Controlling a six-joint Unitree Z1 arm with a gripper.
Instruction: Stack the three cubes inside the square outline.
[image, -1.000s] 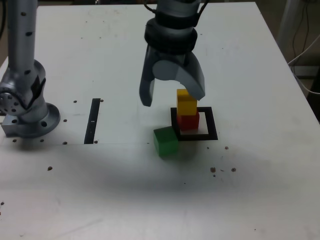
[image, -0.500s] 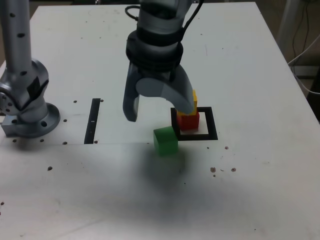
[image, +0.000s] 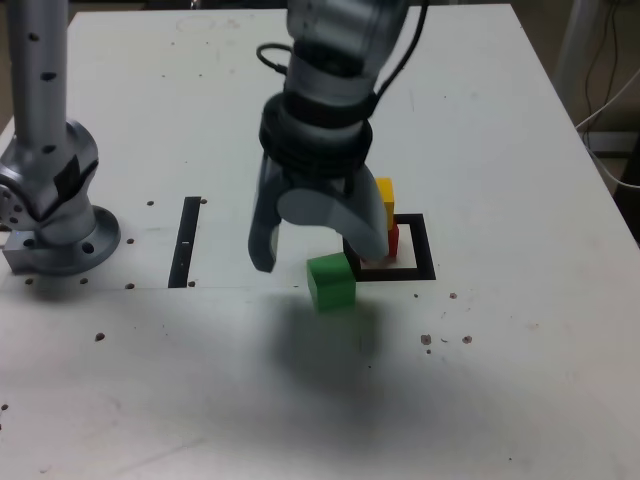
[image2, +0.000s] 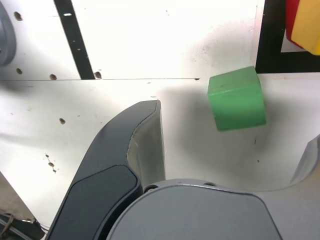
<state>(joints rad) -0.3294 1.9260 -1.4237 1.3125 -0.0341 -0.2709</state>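
Observation:
The green cube is going on top of the stack inside the square outline. My gripper will next grab the cube by two opposite sides.
The yellow cube sits on the red cube inside the square outline; the arm hides part of both in the exterior view. The green cube rests on the table just outside the outline's near corner, on the exterior view's left. My gripper hangs open just above and behind the green cube, holding nothing, its jaws spread wider than the cube. In the wrist view the green cube lies ahead of the gripper, between the lines of its fingers. The outline, red cube and yellow cube show at that frame's corner.
A straight black tape strip lies to the exterior view's left of the cubes, and also shows in the wrist view as the tape strip. The arm's base stands at the far left. Small screw holes dot the white table.
The open gripper has moved from over the red-and-yellow stack towards the exterior view's left and down, ending above the green cube. No cube has moved.

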